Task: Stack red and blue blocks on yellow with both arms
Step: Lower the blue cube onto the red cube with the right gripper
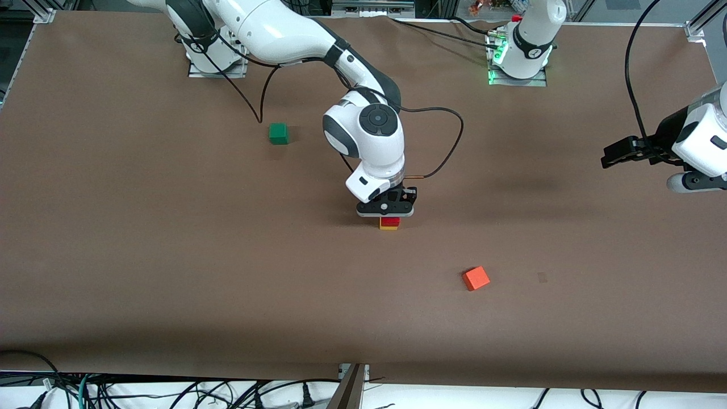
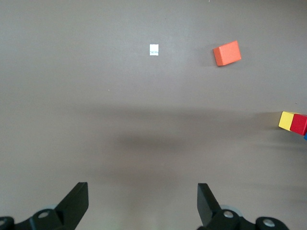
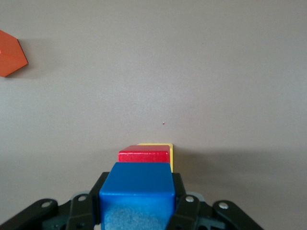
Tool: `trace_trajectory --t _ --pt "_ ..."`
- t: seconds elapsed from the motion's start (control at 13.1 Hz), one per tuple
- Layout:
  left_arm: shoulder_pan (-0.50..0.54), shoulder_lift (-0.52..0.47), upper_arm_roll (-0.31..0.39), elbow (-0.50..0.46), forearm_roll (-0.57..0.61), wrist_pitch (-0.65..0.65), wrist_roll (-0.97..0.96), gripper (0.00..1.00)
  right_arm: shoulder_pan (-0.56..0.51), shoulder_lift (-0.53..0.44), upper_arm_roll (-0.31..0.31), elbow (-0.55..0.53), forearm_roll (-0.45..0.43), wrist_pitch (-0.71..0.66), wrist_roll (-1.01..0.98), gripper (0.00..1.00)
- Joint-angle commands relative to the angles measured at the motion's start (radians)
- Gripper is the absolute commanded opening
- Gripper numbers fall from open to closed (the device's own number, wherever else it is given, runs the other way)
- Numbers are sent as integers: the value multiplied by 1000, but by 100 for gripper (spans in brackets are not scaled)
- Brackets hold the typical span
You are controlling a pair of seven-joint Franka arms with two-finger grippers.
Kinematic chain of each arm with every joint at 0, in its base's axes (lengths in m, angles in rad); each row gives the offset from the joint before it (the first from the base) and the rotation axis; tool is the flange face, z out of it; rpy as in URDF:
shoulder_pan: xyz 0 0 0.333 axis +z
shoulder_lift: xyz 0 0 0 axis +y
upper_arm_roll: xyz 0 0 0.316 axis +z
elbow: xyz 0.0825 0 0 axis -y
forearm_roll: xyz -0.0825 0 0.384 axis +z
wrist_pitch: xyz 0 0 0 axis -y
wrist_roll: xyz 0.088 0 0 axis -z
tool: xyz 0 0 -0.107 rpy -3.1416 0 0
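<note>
The blue block's lower edge is at the red block's top (image 1: 390,219) (image 3: 144,157), so my right gripper needs to let go of the blue block.
The deep red block (image 1: 389,221) sits on the yellow cube (image 1: 389,227) at the middle of the table. My right gripper (image 1: 387,213) is right over this stack and hides the blue block in the front view. In the right wrist view my right gripper (image 3: 139,203) is shut on the blue block (image 3: 136,189), held just above the red block (image 3: 144,154) and the yellow cube (image 3: 169,154); whether blue touches red I cannot tell. My left gripper (image 1: 612,155) waits open and empty over the left arm's end of the table. The left wrist view shows its open jaws (image 2: 142,191), the yellow cube (image 2: 287,120) and the red block (image 2: 300,124).
A lighter orange-red cube (image 1: 476,278) lies nearer to the front camera than the stack, toward the left arm's end; it also shows in both wrist views (image 2: 227,52) (image 3: 10,53). A green cube (image 1: 278,133) lies nearer the right arm's base. A black cable (image 1: 443,113) loops from the right arm.
</note>
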State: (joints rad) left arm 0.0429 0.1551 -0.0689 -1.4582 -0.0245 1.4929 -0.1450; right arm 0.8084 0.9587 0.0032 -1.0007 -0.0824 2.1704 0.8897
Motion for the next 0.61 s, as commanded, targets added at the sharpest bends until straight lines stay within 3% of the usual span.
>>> trace_trajectory --t 0.0,0.38,0.53 --pt "5 15 -5 32 -6 -5 21 100 -3 11 1 36 -10 -17 14 55" --pt "5 15 -5 32 -6 -5 21 100 -5 11 1 36 -8 -17 12 80" --pt "5 15 -5 32 -6 -5 21 100 -6 9 3 36 -5 -18 12 99"
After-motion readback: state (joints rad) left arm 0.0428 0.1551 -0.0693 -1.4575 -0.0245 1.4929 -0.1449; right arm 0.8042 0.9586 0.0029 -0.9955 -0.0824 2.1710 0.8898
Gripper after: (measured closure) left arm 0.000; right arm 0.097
